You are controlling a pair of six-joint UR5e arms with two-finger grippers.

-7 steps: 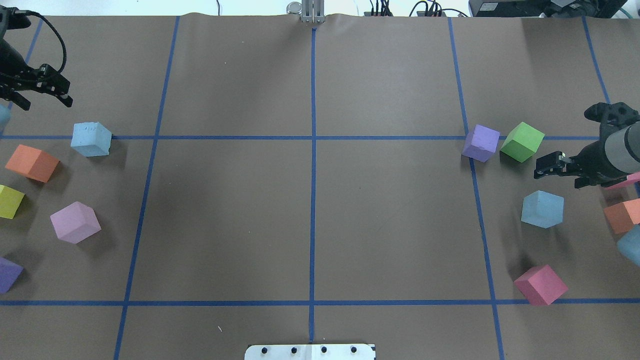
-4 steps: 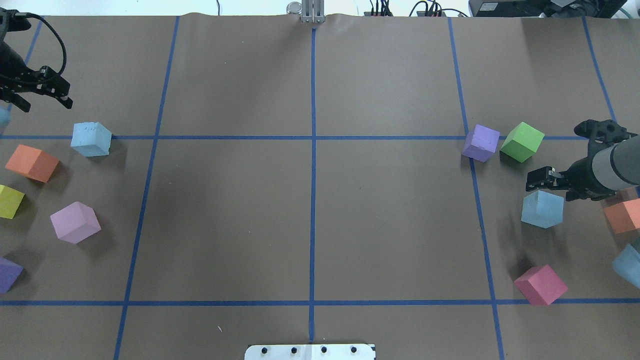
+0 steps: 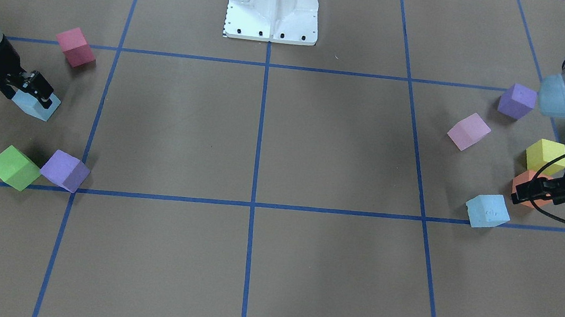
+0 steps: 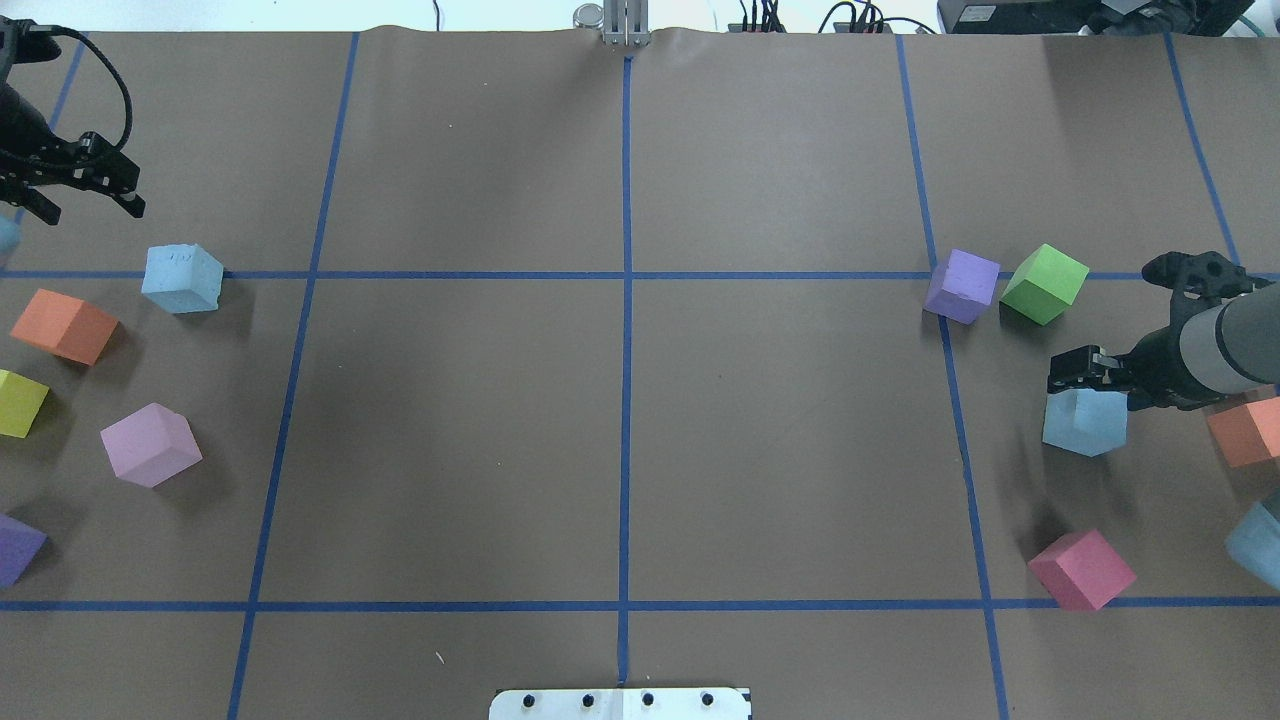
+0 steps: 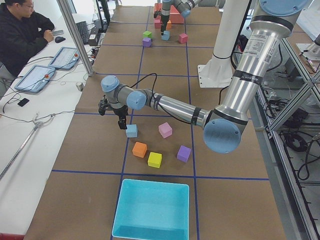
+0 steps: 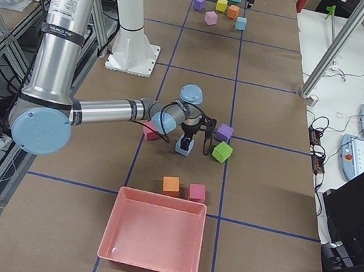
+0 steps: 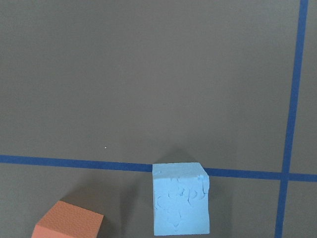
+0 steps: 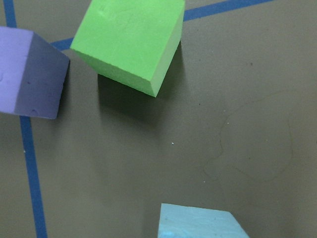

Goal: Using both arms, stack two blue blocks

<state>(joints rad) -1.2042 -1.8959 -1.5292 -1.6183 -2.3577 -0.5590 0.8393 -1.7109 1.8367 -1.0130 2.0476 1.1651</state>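
My right gripper grabs the second blue block by its two opposite sides next, to stack the two blue blocks.
One pale blue block (image 4: 181,279) with a scuffed face lies on the left side of the table. It also shows in the left wrist view (image 7: 181,206) and the front view (image 3: 487,210). My left gripper (image 4: 88,205) is open and empty, hanging behind and to the left of it. The other blue block (image 4: 1085,422) lies on the right, also low in the right wrist view (image 8: 200,223). My right gripper (image 4: 1098,385) is open and hovers just over this block, not gripping it.
Purple (image 4: 962,286) and green (image 4: 1044,283) cubes lie behind the right blue block, with a pink-red cube (image 4: 1082,569) in front and an orange one (image 4: 1245,430) beside. Orange (image 4: 64,326), yellow (image 4: 20,402) and pink (image 4: 150,444) cubes lie near the left block.
My right gripper has moved forward and left, coming down over the right blue block. My left gripper has shifted only slightly.
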